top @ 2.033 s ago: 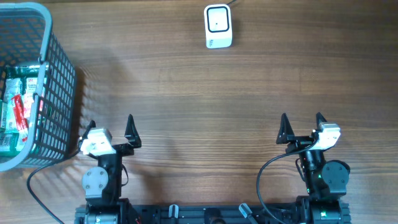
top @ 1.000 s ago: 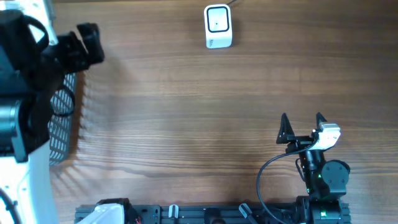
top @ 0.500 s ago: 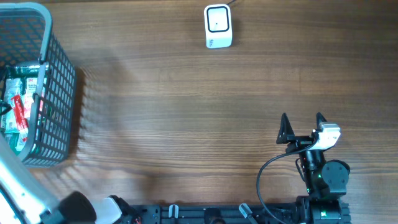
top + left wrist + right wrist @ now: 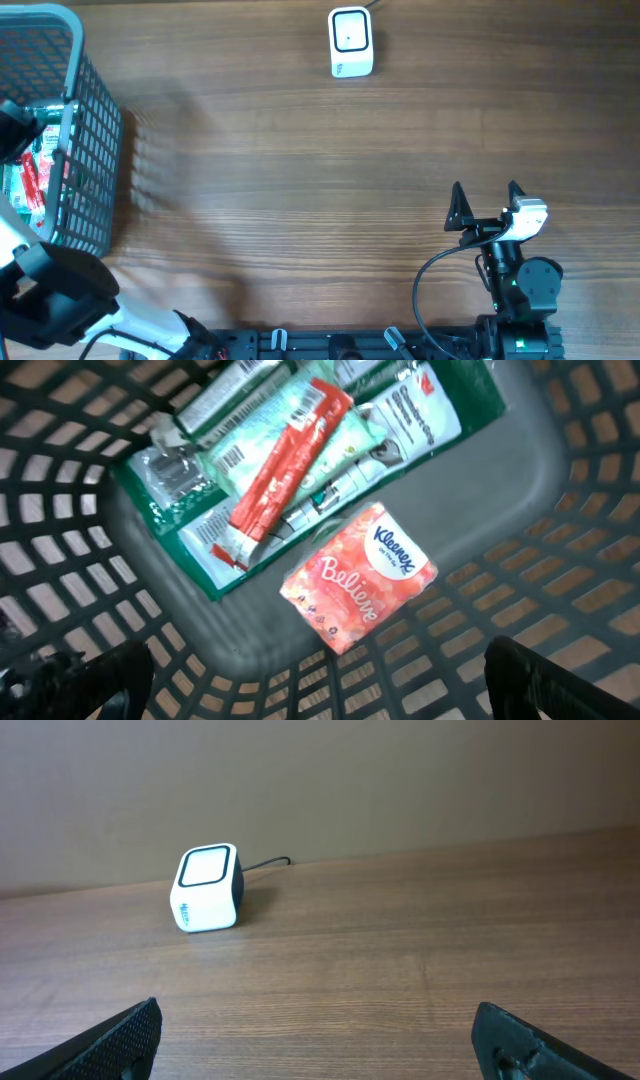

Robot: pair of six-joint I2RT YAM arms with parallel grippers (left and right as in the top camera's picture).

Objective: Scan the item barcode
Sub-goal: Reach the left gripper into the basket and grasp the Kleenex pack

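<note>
My left gripper needs to grip the orange Kleenex tissue pack next, from above by its opposite sides. The bottom of the pack will then stay uncovered for scanning.
Several packaged items lie in the grey mesh basket point(image 4: 92, 130) at the table's left. In the left wrist view an orange Kleenex tissue pack point(image 4: 358, 576) rests on the basket floor point(image 4: 180, 575), below a red tube point(image 4: 285, 465) and green-and-white packets point(image 4: 400, 420). My left gripper point(image 4: 320, 690) hangs open above the basket's inside, its fingers point(image 4: 95, 678) wide apart and holding nothing. The white barcode scanner point(image 4: 351, 42) stands at the back centre and also shows as scanner point(image 4: 207, 888). My right gripper point(image 4: 485, 205) rests open at the front right, far from the scanner.
The left arm point(image 4: 55, 295) rises from the front left corner and reaches over the basket. A black cable leaves the scanner's back. The basket's mesh walls point(image 4: 560, 490) ring the items on all sides. Bare wood lies between the basket, the scanner and the right arm.
The left arm left its rest spot at the front, swung across the basket, and now hangs over its inside. The right arm has not moved.
</note>
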